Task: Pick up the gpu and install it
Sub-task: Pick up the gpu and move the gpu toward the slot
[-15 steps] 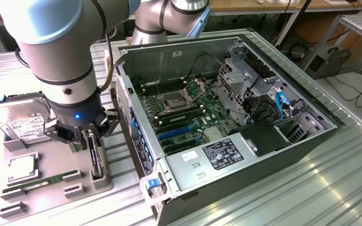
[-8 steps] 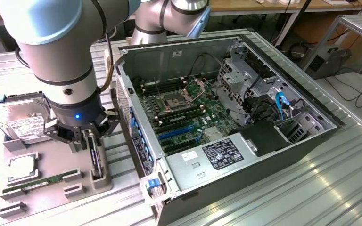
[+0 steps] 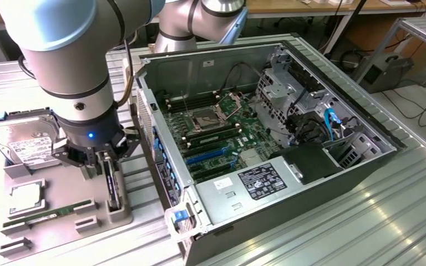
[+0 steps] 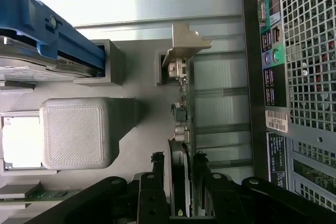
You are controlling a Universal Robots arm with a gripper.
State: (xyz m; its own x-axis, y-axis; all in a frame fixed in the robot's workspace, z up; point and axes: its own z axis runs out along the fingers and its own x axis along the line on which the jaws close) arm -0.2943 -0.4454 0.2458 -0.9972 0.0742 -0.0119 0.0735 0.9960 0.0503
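The GPU has both ends in the grey holder's slots, so the robot's gripper needs to grab it next across its exposed middle section (image 3: 108,162).
The gpu (image 3: 112,187) stands on its edge in a slot of the grey holder tray (image 3: 61,227), at the exterior view's left, beside the open computer case. In the wrist view the gpu (image 4: 183,109) shows edge-on as a thin dark board, with its silvery bracket (image 4: 185,43) at the far end. My gripper (image 3: 104,162) has come down over the card's upper end. Seen from the wrist, the gripper (image 4: 180,184) is open, one black finger (image 4: 158,184) on each side of the card and straddling it.
The open computer case (image 3: 361,166) lies close beside the tray, its motherboard with blue slots (image 3: 207,158) facing up. Its rear panel (image 4: 302,77) runs alongside the gpu. Also on the tray are a silver hard drive (image 3: 29,143), a processor chip (image 3: 25,197) and a green memory stick (image 3: 49,214).
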